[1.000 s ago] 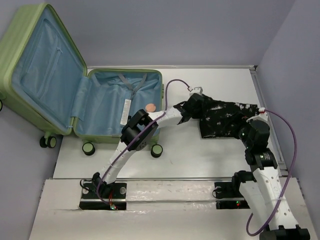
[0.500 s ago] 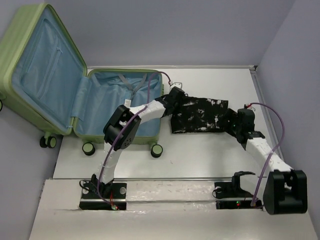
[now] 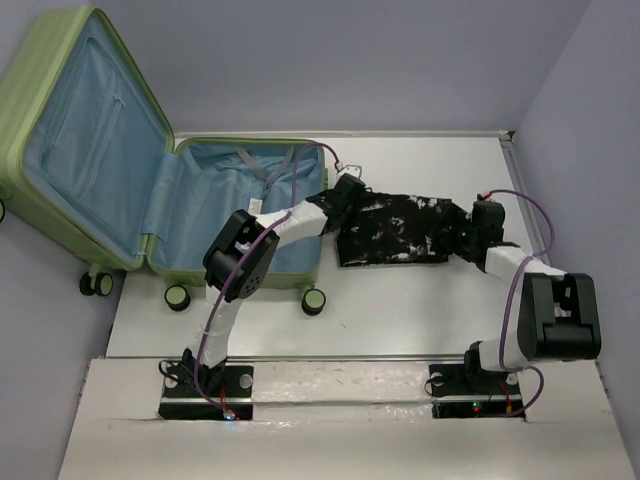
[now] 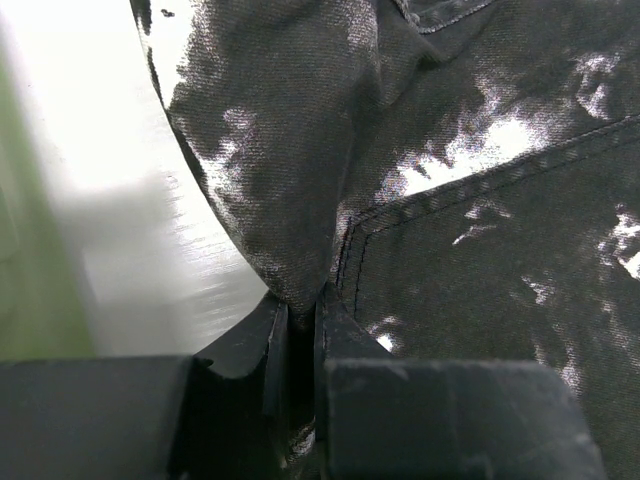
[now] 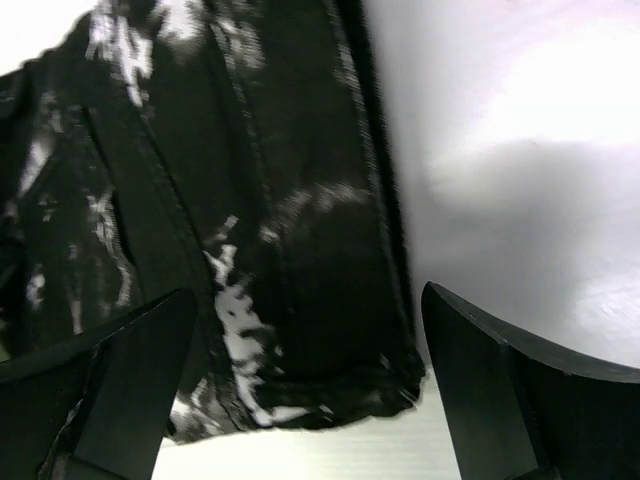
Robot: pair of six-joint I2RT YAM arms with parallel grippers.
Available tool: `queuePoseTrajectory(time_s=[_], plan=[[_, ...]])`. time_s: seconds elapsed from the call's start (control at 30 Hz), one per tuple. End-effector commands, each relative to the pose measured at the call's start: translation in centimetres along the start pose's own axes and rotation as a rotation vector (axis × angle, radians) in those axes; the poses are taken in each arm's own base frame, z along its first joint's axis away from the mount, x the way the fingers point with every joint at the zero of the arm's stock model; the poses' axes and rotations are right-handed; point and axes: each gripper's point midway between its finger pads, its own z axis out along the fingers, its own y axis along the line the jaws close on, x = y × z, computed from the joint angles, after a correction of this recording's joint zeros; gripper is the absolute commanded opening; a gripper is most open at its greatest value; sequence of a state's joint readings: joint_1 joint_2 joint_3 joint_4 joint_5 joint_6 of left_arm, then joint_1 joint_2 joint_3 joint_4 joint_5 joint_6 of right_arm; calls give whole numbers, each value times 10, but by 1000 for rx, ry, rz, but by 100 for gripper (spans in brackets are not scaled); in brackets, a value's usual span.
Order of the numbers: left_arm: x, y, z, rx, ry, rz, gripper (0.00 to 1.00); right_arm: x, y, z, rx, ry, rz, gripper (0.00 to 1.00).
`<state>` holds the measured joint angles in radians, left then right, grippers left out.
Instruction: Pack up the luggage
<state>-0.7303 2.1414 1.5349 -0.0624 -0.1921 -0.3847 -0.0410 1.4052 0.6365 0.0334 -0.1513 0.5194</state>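
My right gripper's fingers are still above the cloth in the right wrist view, so it should move about 7 cm to the left and lower about 2 cm before it closes on the garment's edge.
The luggage (image 3: 90, 160), a large light-green suitcase with blue lining, lies open at the left with its lid propped up. A black-and-white patterned garment (image 3: 400, 230) lies spread on the white table to its right. My left gripper (image 3: 348, 192) is shut on the garment's left edge, next to the suitcase rim; in the left wrist view the cloth (image 4: 420, 180) is pinched between the jaws (image 4: 300, 330). My right gripper (image 3: 468, 235) is open at the garment's right end; in the right wrist view the garment's end (image 5: 290, 300) lies between the spread fingers (image 5: 300, 390).
The suitcase wheels (image 3: 313, 301) stand at the near side of the suitcase base. A grey strap (image 3: 262, 168) and a white tag (image 3: 250, 222) lie inside the suitcase base. A wall edge (image 3: 515, 190) runs along the table's right side.
My left gripper pulled the garment left toward the suitcase, then held almost still. My right arm swung forward and stretched out low to the garment's right end.
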Motion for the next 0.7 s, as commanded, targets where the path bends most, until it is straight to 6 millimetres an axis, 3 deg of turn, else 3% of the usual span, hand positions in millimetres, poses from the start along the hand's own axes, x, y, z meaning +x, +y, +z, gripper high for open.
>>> queuePoseTrajectory(time_s=[0.0,0.23,0.37,0.4,0.5,0.57,0.63,0.67], plan=[[-11,4,-16,-3,-24,24,6,-19,34,10,-162,-26,-14,100],[-18,-2,-22,24,-38,15,6,10,27,35,-169,101,42,100],[-22,-10,-23,58,-42,-3,6,34,55,31,-374,214,90,90],[-20,-12,-22,64,-38,-8,6,32,63,30,-421,207,103,82],[-16,-21,-20,85,-27,-7,6,52,80,28,-508,276,100,72],[-15,-25,-19,92,-27,-6,6,59,81,29,-534,302,130,59],[-14,-27,-19,100,-23,-10,6,61,83,28,-555,296,152,36],[-16,-30,-22,106,-27,-15,6,51,86,27,-562,249,147,19]])
